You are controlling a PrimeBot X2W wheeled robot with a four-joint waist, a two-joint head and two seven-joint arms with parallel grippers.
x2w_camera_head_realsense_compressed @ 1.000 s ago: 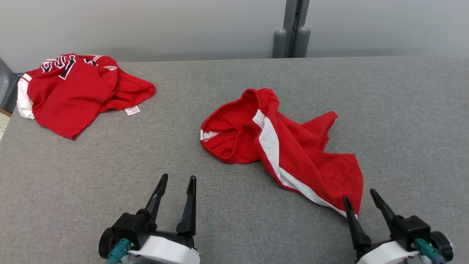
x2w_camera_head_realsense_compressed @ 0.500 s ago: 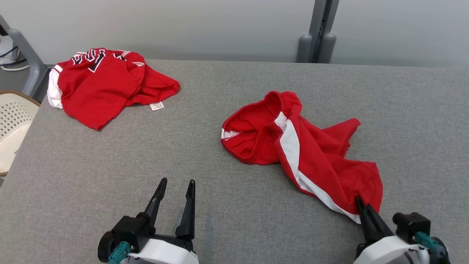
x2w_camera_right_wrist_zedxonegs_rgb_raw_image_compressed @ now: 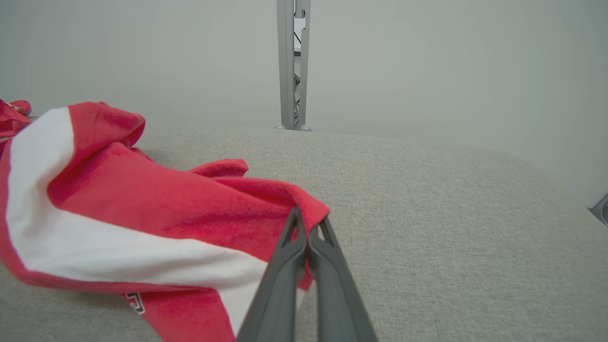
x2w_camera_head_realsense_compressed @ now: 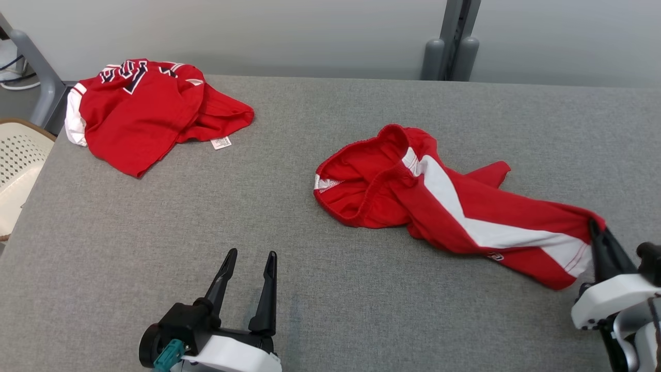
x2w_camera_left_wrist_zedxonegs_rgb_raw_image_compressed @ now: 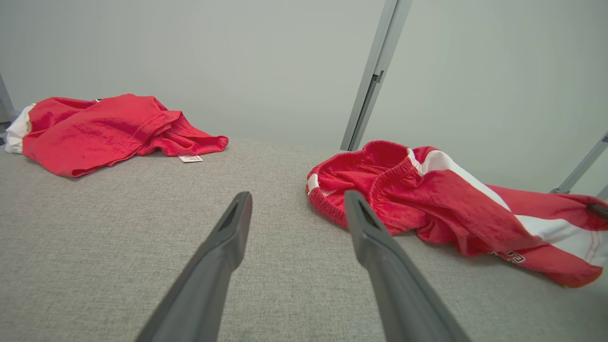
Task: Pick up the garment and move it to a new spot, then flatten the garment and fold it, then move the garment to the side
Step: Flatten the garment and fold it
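Observation:
My left gripper pinches the raised edge of the elastic waistband next. The shorts [x2w_camera_head_realsense_compressed: 437, 211] lie slack and crumpled while their waistband gapes open, so this grasp comes next.
The garment [x2w_camera_head_realsense_compressed: 444, 201] is a pair of red shorts with a white side stripe, lying crumpled mid-table, waistband open toward the left. One leg is stretched out to the right, lifted at its end. My right gripper [x2w_camera_head_realsense_compressed: 594, 227] is shut on that leg's hem; the right wrist view shows the red cloth [x2w_camera_right_wrist_zedxonegs_rgb_raw_image_compressed: 190, 223] pinched between the closed fingertips [x2w_camera_right_wrist_zedxonegs_rgb_raw_image_compressed: 308, 223]. My left gripper [x2w_camera_head_realsense_compressed: 250, 256] stands open near the front edge, left of the shorts and apart from them. Its left wrist view shows the shorts [x2w_camera_left_wrist_zedxonegs_rgb_raw_image_compressed: 427, 194] just beyond the spread fingers [x2w_camera_left_wrist_zedxonegs_rgb_raw_image_compressed: 232, 228].
A second red garment with white trim and dark lettering [x2w_camera_head_realsense_compressed: 144, 111] lies bunched at the table's far left corner. A pale perforated basket [x2w_camera_head_realsense_compressed: 18, 170] stands off the left edge. A grey post [x2w_camera_head_realsense_compressed: 452, 46] rises behind the grey fabric table [x2w_camera_head_realsense_compressed: 155, 217].
My right gripper closed on the shorts' leg hem and pulled it out to the right and up, stretching the leg. The head camera also shifted. The left gripper stayed still.

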